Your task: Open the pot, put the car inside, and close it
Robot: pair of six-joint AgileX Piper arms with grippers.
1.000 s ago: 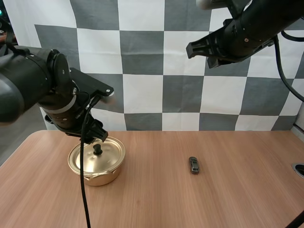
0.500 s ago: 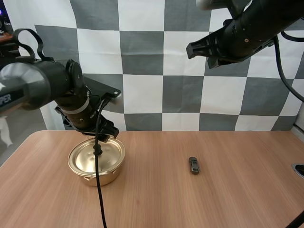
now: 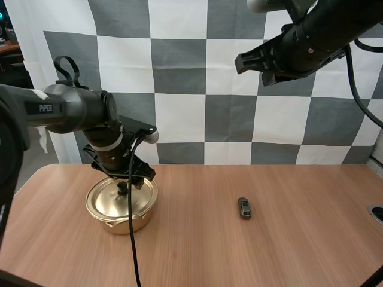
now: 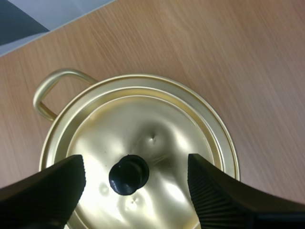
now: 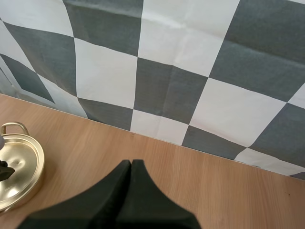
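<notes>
The left gripper picks up the lid by the narrow black knob next to open the pot, as the lid is wider than the open fingers.
A golden pot stands on the left of the wooden table with its lid on, the black knob at the lid's middle. My left gripper hangs just above the lid, open, one finger on each side of the knob without touching it. A small dark toy car lies on the table to the right of the pot. My right gripper is high above the table, well over the car, its fingers shut together as one wedge on nothing. The pot also appears far off in the right wrist view.
The pot has a loop handle on one side. A round dark fitting sits at the table's right edge. Bare wooden tabletop lies between pot and car and along the front.
My left arm has swung rightward and turned, bringing its gripper down over the pot's lid knob. The right arm, the pot and the car have not moved.
</notes>
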